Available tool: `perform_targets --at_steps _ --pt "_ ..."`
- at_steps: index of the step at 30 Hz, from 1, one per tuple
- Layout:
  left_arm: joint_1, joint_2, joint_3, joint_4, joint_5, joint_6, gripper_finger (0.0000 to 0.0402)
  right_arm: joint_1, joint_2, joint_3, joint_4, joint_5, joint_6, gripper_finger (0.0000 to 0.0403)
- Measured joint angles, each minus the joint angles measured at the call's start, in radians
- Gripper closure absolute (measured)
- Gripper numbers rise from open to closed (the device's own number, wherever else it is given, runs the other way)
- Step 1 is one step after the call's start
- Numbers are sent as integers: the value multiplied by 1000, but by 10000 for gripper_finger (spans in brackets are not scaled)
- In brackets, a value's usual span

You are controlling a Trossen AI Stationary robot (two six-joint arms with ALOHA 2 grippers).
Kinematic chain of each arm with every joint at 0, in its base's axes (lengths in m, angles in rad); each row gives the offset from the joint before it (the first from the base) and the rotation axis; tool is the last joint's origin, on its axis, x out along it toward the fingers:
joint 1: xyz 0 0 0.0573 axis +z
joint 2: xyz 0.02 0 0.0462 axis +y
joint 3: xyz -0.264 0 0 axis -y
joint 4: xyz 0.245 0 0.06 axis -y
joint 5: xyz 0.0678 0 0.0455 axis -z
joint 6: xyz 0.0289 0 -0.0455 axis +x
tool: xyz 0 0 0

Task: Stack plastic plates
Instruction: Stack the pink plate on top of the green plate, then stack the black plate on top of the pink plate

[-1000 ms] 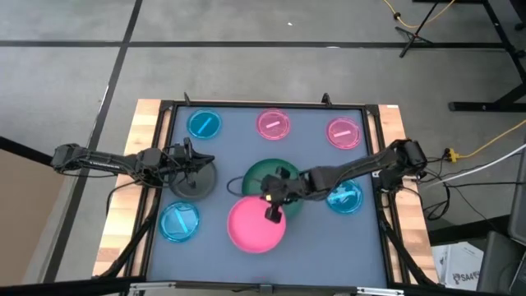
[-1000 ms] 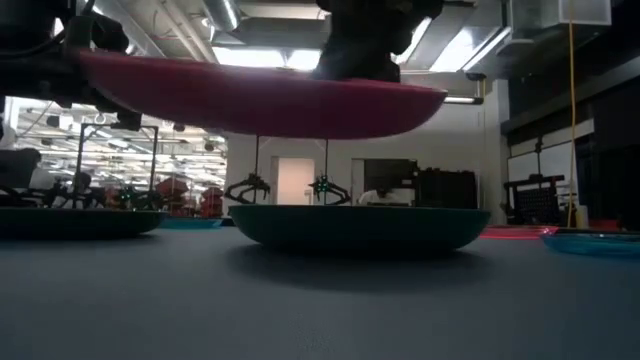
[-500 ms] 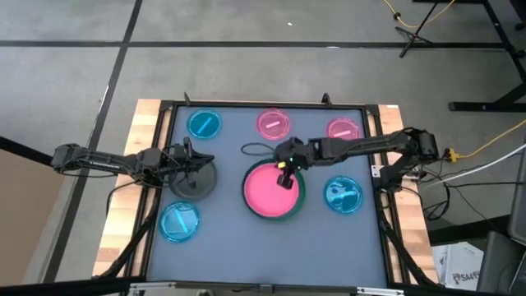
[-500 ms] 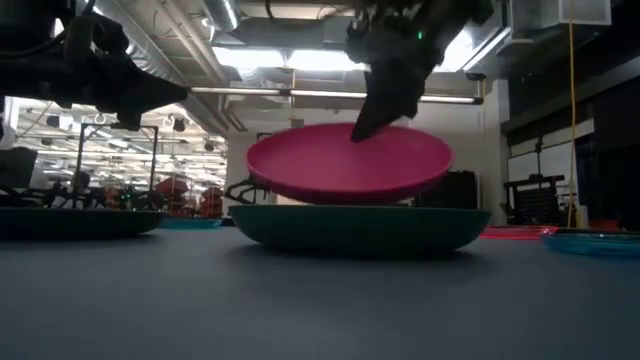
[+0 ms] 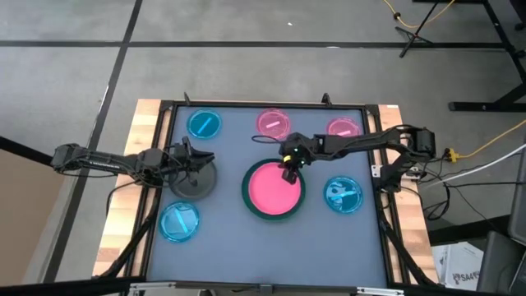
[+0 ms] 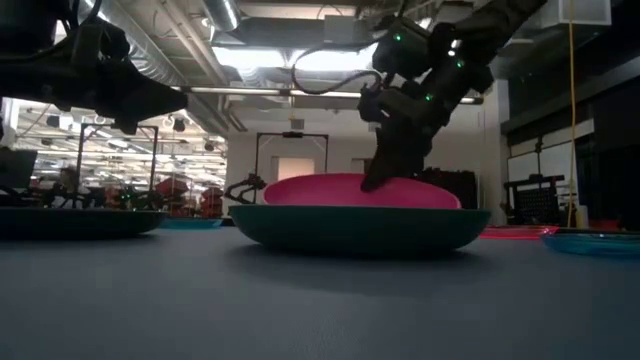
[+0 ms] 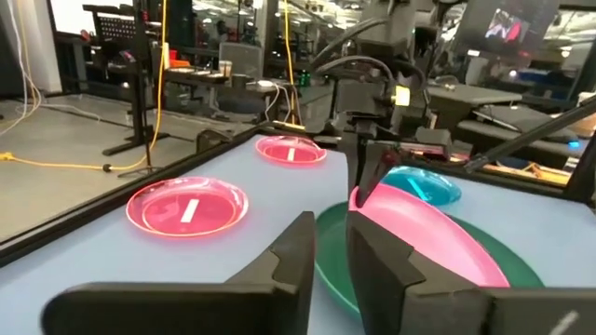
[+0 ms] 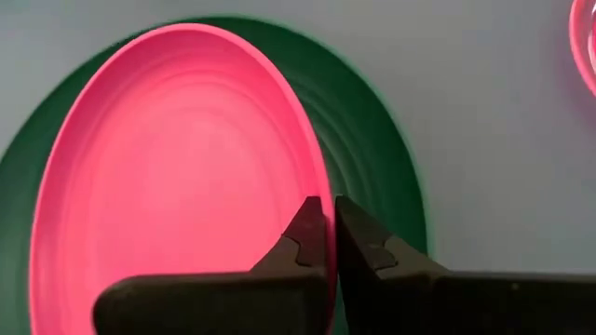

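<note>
The dark green rim (image 5: 271, 217) shows all around the hot pink plate's edge (image 5: 254, 202), so the plate would settle inside and my right gripper should release it now.
The hot pink plate (image 5: 274, 188) sits inside the large dark green plate (image 5: 246, 191) at the table's middle; the low view shows the hot pink plate (image 6: 350, 190) above the green rim (image 6: 360, 225). My right gripper (image 5: 288, 170) is shut on the pink plate's far rim. My left gripper (image 5: 197, 159) hovers with its fingers close together over a dark grey plate (image 5: 194, 182) on the left, holding nothing. Small translucent plates lie flat around: blue (image 5: 204, 124), pink (image 5: 274, 124), pink (image 5: 343, 131), blue (image 5: 343, 195), blue (image 5: 179, 221). My right gripper pinches the pink plate's far rim (image 8: 321, 191) between its two fingers, one inside the rim and one outside. The fingers (image 6: 385, 165) come from above, slanting down from the far right. The plate lies in the green plate, its held rim (image 7: 358, 197) a little raised.
The table's dark frame (image 5: 168, 164) and wooden border run along both sides. The small plates ring the green plate, and the blue one (image 5: 343, 195) lies close under my right arm. Bare tabletop shows near the front edge (image 5: 271, 255).
My right gripper has carried the pink plate from the near side, held high, toward the far edge over the green plate. It then went down and the plate now lies in the green plate. The gripper has stayed shut on the rim.
</note>
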Motion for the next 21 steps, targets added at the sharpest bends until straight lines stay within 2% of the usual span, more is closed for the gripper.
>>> perform_targets --at_steps 12,21 --pt "0 0 0 -11 1 0 305 3 0 -21 42 29 21 379" --pt "0 0 2 -15 112 0 304 3 -1 -21 46 22 23 288"
